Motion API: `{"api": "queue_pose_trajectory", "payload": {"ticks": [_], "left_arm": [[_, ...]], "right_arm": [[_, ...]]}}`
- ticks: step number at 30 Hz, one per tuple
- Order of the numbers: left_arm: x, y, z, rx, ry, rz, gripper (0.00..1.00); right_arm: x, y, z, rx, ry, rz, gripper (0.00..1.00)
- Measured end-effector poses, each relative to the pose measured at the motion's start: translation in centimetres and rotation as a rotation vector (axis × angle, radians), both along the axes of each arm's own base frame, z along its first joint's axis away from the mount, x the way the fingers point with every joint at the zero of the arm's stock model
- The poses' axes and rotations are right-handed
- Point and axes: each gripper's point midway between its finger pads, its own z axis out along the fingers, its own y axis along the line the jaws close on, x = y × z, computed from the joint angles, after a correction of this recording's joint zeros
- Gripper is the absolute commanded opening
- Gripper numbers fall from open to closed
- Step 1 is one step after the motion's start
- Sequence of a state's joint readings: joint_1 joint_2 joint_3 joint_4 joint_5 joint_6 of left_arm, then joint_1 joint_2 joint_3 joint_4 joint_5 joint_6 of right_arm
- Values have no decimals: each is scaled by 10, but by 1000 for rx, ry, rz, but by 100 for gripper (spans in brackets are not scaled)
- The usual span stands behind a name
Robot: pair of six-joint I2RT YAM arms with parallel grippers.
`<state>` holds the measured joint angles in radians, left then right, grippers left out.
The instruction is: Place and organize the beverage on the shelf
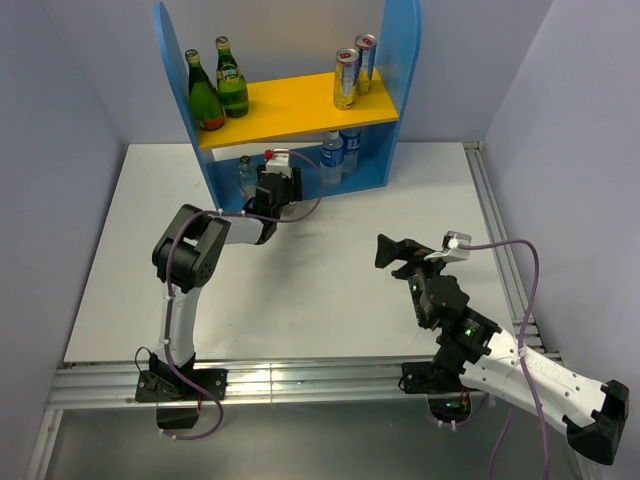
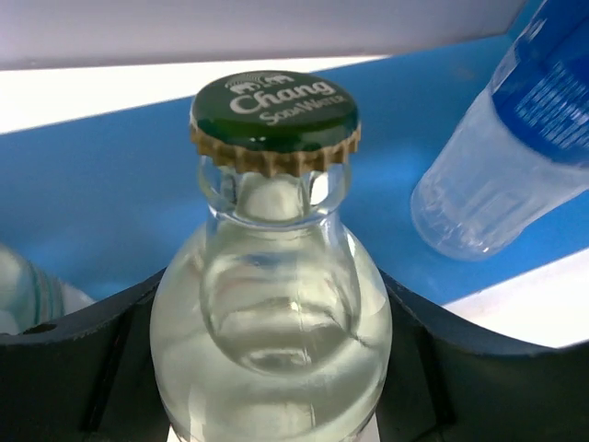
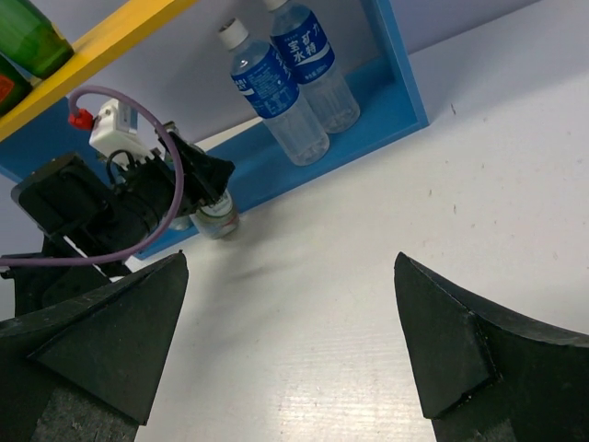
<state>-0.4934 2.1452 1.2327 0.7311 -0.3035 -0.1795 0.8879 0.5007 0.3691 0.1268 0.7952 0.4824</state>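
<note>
The bottle's base overhangs the lower shelf's front edge, so my left gripper should move the bottle about 5 cm outward and about 4 cm to the left before releasing the bottle.
The blue shelf (image 1: 398,60) with a yellow-orange upper board (image 1: 290,105) stands at the back of the table. My left gripper (image 1: 277,186) is at the lower shelf's front edge, shut on a clear glass Chang soda bottle (image 2: 271,322) with a green cap (image 2: 274,110); the bottle stands upright between the dark fingers (image 2: 479,368). The bottle also shows in the right wrist view (image 3: 217,217), under the left gripper (image 3: 189,180). My right gripper (image 1: 396,250) is open and empty above the bare table, its fingers (image 3: 101,341) wide apart.
Two green bottles (image 1: 218,85) stand at the upper board's left, two cans (image 1: 354,70) at its right. Two blue-labelled water bottles (image 1: 340,152) stand on the lower shelf right of the held bottle; another clear bottle (image 1: 246,176) stands to its left.
</note>
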Motion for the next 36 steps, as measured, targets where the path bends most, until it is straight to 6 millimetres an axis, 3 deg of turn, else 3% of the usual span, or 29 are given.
{"api": "queue_pose_trajectory", "payload": {"ticks": [7,17,19,20,23,26,34,36], "left_arm": [[16,-6,14,-17,-51,12,0],[48,38,15,13,-108,149,0],[50,44,15,23,-108,159,13],[51,45,15,27,-106,161,40],[51,45,14,30,-103,161,79],[51,45,15,29,-104,160,89],[47,46,11,25,-103,159,93],[45,47,8,25,-97,159,99]], "right_arm": [[1,1,-4,-13,11,0,100],[3,4,-8,-24,19,0,100],[3,4,-9,-27,21,0,100],[3,4,-9,-28,22,0,100],[4,5,-9,-27,22,0,100],[4,5,-9,-27,22,0,100],[4,5,-9,-27,21,1,100],[4,5,-8,-26,21,2,100]]}}
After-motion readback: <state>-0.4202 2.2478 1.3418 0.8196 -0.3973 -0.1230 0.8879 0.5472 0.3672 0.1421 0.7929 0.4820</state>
